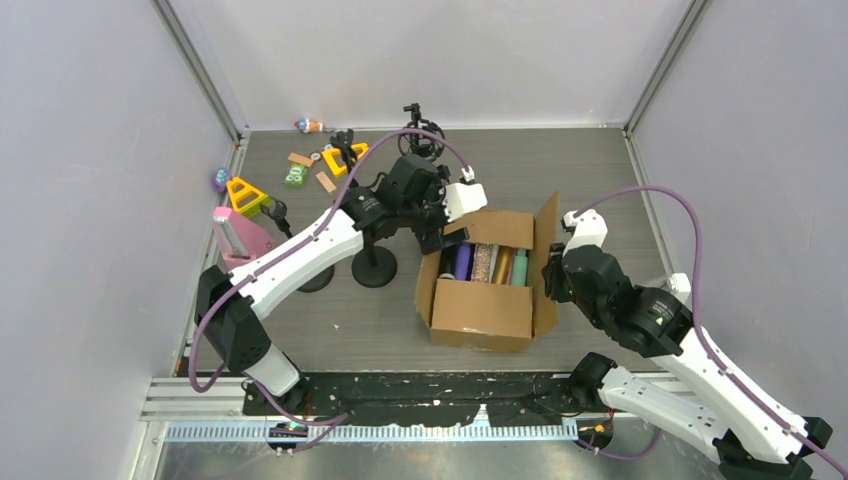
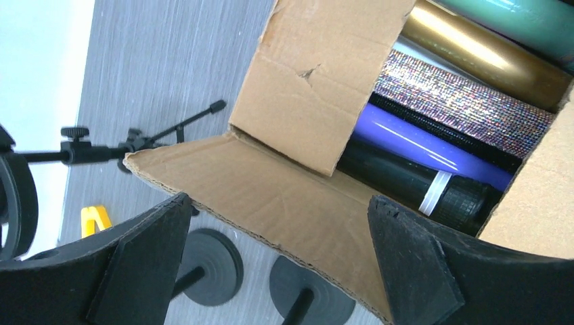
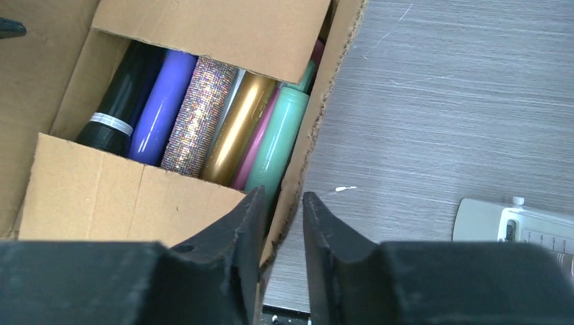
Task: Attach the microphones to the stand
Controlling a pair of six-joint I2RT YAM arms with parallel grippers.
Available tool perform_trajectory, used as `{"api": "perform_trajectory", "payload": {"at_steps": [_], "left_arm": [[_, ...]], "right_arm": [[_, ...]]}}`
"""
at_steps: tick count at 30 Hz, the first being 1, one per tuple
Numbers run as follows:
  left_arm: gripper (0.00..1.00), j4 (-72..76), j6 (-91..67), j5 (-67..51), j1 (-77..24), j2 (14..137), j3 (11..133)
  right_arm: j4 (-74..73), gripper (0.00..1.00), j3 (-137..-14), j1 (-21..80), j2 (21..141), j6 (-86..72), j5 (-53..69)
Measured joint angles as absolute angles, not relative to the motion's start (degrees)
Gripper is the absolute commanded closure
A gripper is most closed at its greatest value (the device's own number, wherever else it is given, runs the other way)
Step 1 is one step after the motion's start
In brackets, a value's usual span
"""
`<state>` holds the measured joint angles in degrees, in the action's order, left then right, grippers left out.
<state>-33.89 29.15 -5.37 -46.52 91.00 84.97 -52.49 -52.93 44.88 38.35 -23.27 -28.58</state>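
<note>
My left gripper is to grab the cardboard box point(image 1: 480, 312) by a flap edge on the far side and move it. The microphones are then uncovered for attaching.
Several microphones point(image 1: 490, 263) lie side by side in an open cardboard box point(image 1: 480, 312): black point(image 3: 125, 95), purple point(image 3: 159, 101), silver-glitter point(image 3: 196, 115), gold point(image 3: 237, 125), pink point(image 3: 254, 157) and mint green point(image 3: 281, 135). Black stands with round bases point(image 1: 375, 268) rise left of the box; two of the bases point(image 2: 213, 257) show under my left gripper. The left gripper point(image 2: 279, 200) hangs wide open above the box's left flap point(image 2: 271, 196), holding nothing. My right gripper point(image 3: 283, 196) has its fingers slightly parted on either side of the box's right flap point(image 3: 298, 176).
Small toys, yellow triangles point(image 1: 245, 195) and wooden blocks point(image 1: 300, 160) lie at the back left. A pink object point(image 1: 238, 240) stands by the left wall. A stand's boom arm point(image 2: 135, 143) reaches out left of the box. A white device point(image 3: 514, 223) sits right of the box.
</note>
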Motion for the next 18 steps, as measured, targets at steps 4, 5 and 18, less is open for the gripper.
{"api": "perform_trajectory", "payload": {"at_steps": [4, 5, 18], "left_arm": [[0.01, -33.01, 33.17, -8.51, -46.76, 91.24, 84.97], [0.01, -32.75, 34.33, -8.95, -47.09, 91.46, 85.01], [0.02, -28.29, 47.81, -7.44, -53.32, 102.76, 84.55]], "right_arm": [[-52.93, 0.82, -52.90, 44.88, 39.79, -24.49, -28.25], [-52.60, 0.83, -52.82, 44.88, 39.79, -24.82, -27.99], [-50.28, 0.89, -50.76, 44.51, 38.30, -26.09, -26.37]]}}
